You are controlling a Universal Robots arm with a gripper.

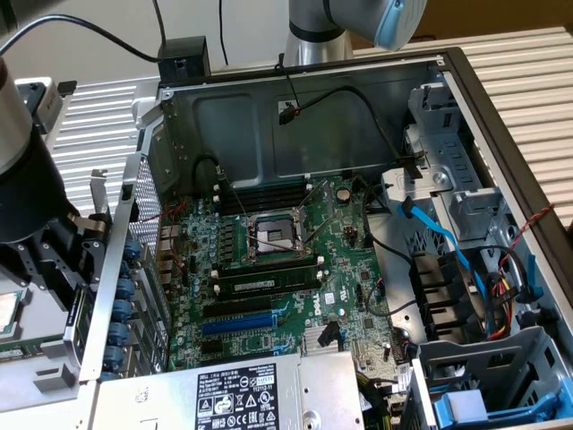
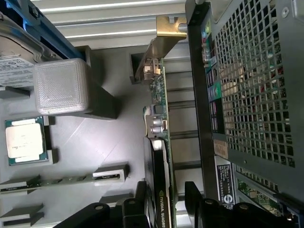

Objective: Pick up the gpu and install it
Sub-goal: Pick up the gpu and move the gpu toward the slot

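Small capacitors and a thin wire are bare toward the bracket, so my gripper next needs to grab the GPU [image 2: 160, 156] by its black shrouded end [image 2: 162, 205].
The gpu [image 2: 160, 156] stands on edge in a grey tray beside the computer case, its green board and black shroud facing sideways. Its silver end bracket [image 2: 151, 57] is at the end far from my fingers. My gripper [image 2: 165, 192] straddles the near end of the card, one black finger on each side. It is open, with a slim gap between the card and the finger [image 2: 192, 197] on the case side. In the exterior view my gripper [image 1: 40, 269] hangs outside the case at that view's left. The large green motherboard [image 1: 269, 260] lies inside the open case.
The case's perforated rear wall [image 2: 256, 95] stands right next to the card. On the grey tray [image 2: 109, 142] lie a CPU [image 2: 24, 140], a memory stick [image 2: 61, 180] and a hard drive [image 2: 16, 57]. The silver power supply [image 1: 242, 394] sits by the motherboard's blue slot [image 1: 237, 322].
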